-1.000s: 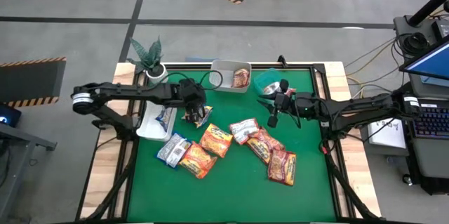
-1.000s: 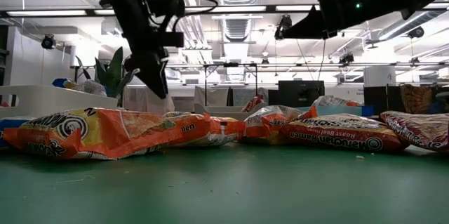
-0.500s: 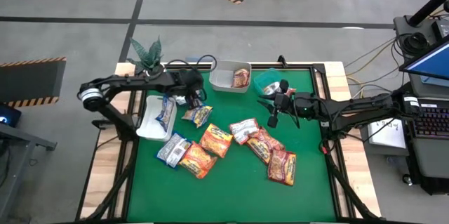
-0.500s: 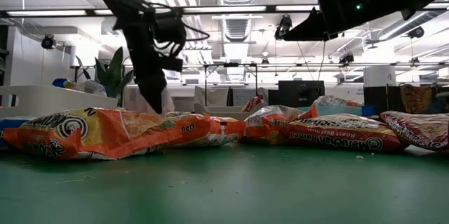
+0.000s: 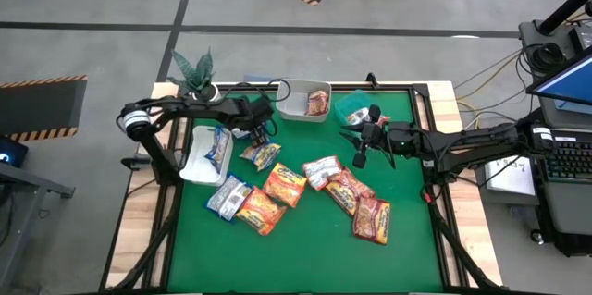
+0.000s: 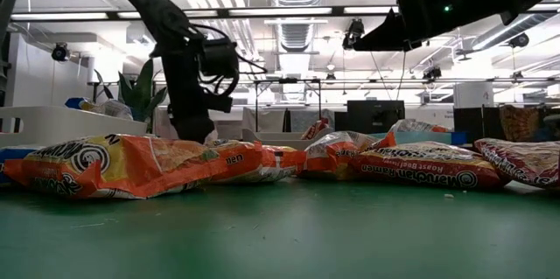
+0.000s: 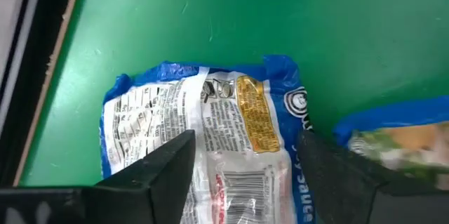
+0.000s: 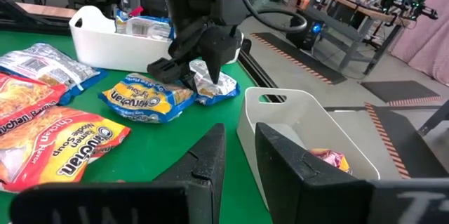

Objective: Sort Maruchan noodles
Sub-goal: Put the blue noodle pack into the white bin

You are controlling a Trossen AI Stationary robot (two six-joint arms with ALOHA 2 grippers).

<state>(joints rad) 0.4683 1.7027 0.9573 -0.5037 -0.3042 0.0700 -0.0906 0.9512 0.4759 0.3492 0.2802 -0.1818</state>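
I should next use my left gripper to grab the blue-and-white packet by its back below the gold panel point(image 7: 248, 163) to sort it into the white tub.
Maruchan packets lie on the green mat point(image 5: 305, 249). Orange ones point(image 5: 285, 184) are at the middle left, dark red ones point(image 5: 372, 219) at the right, and a blue-and-white one point(image 5: 227, 195) at the left. My left gripper point(image 7: 245, 143) is open and low over a blue-and-white packet point(image 7: 210, 119) that lies flat, back side up, near the mat's far left. One finger stands over the middle of it and the other at its edge. A blue-and-yellow packet point(image 8: 147, 97) lies beside it. My right gripper point(image 5: 359, 154) is nearly shut and empty, held above the mat's far middle. My left gripper points down over the blue-and-white packet point(image 8: 217, 85), its fingers point(image 7: 151, 175) astride only part of the packet. I cannot tell whether they touch it. The packet lies flat on the mat.
A white tub point(image 5: 196, 158) at the mat's left edge holds a blue-and-white packet. A white tub point(image 5: 294, 99) at the far edge holds a dark red packet point(image 5: 317, 103). A teal container point(image 5: 351, 107) stands beside it, and a potted plant point(image 5: 194, 73) at the far left corner.
My left gripper has gone a little toward the table's far edge and come down over the blue-and-white packet. The blue-and-yellow packet now lies uncovered on the mat, near of the gripper.
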